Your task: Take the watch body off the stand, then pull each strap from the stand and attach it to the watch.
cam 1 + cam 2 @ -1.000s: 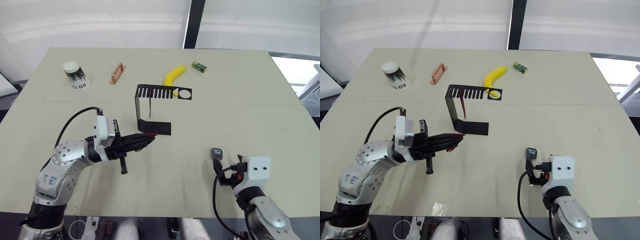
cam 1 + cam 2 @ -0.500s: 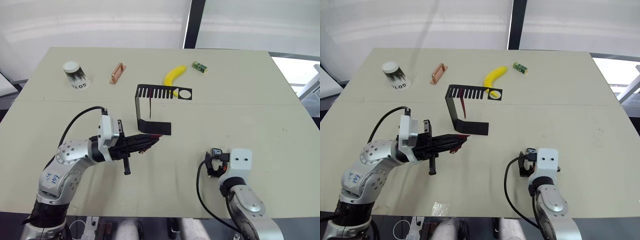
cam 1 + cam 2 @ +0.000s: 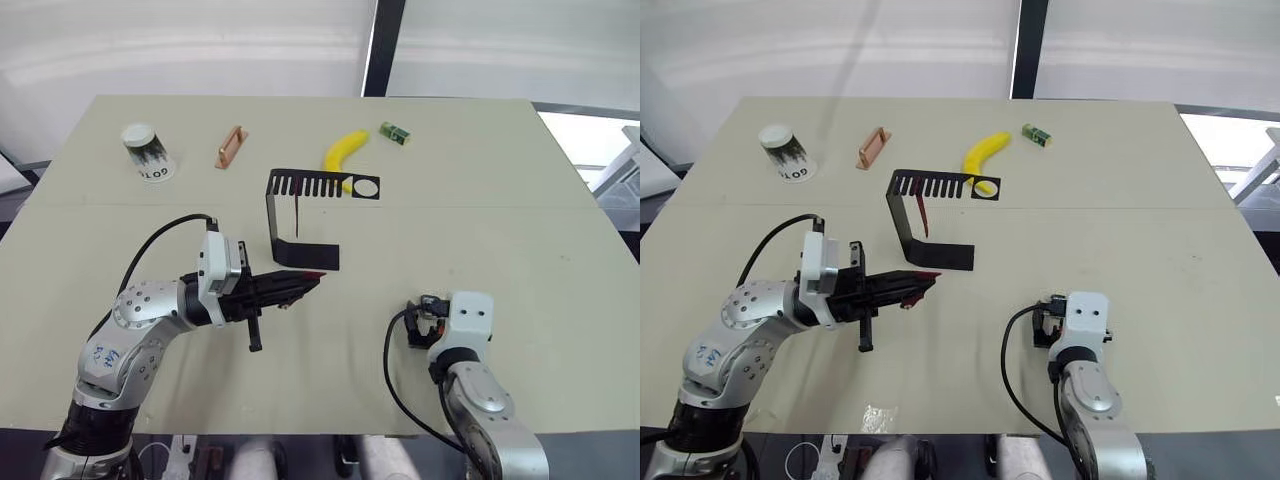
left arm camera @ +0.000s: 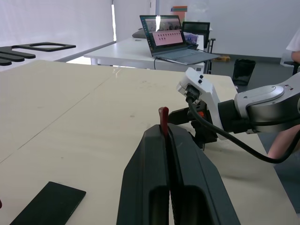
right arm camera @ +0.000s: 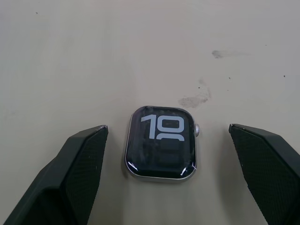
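The watch body [image 5: 161, 147] has rounded corners and a crown that sticks out, so my right gripper should next grab the watch body by its straight sides below the crown [image 5: 196, 154].
My left gripper [image 3: 308, 283] is shut on a maroon strap [image 4: 163, 115], whose end sticks out past the fingertips; it hovers just in front of the base of the stand [image 3: 308, 255]. The black stand's slotted top arm [image 3: 325, 186] still carries a second maroon strap [image 3: 298, 214], hanging straight down. The watch body [image 5: 161, 147] lies flat on the table, screen up. My right gripper [image 5: 167, 129] is open above it, one finger on either side and neither touching. Seen from the head camera, the right gripper [image 3: 422, 322] is at the near right.
Along the far side of the table [image 3: 520, 220] are a paper cup [image 3: 146, 152], a copper-coloured bar [image 3: 231, 146], a banana [image 3: 345, 153] and a small green box [image 3: 394, 132]. A cable [image 3: 392, 370] loops off the right wrist.
My right arm has swung left and turned its wrist, so the gripper now points down over the watch body. My left gripper has edged right with the strap.
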